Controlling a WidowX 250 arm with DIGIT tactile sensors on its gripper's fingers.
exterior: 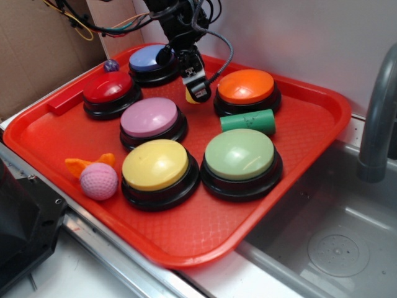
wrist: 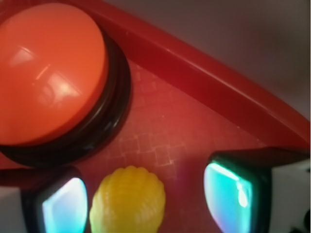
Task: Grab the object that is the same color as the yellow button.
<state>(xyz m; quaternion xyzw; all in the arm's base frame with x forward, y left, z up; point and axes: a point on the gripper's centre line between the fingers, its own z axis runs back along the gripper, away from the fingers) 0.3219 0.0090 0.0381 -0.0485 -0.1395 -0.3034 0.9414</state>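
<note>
The yellow corn toy (wrist: 127, 204) is ready for my gripper to close on it now, as my gripper's fingers are beside the toy in the wrist view, low at the red tray (wrist: 180, 126).
The small yellow bumpy corn toy (wrist: 129, 200) lies on the red tray between my open gripper's (wrist: 146, 201) fingers, close to the left pad (wrist: 63, 206), with a gap to the right pad (wrist: 228, 199). In the exterior view the gripper (exterior: 196, 89) is low at the tray's back, between the blue and orange buttons, and only a sliver of the corn (exterior: 190, 98) shows beside it. The large pale-yellow dome button (exterior: 156, 165) on its black base sits at the tray's front.
The red tray (exterior: 298, 149) also holds an orange button (exterior: 246, 87), blue (exterior: 151, 59), red (exterior: 109, 89), pink (exterior: 150, 117) and pale-green (exterior: 239, 155) buttons, a green cylinder (exterior: 248, 121), a pink dimpled ball (exterior: 98, 180). A sink and grey faucet (exterior: 378, 112) are to the right.
</note>
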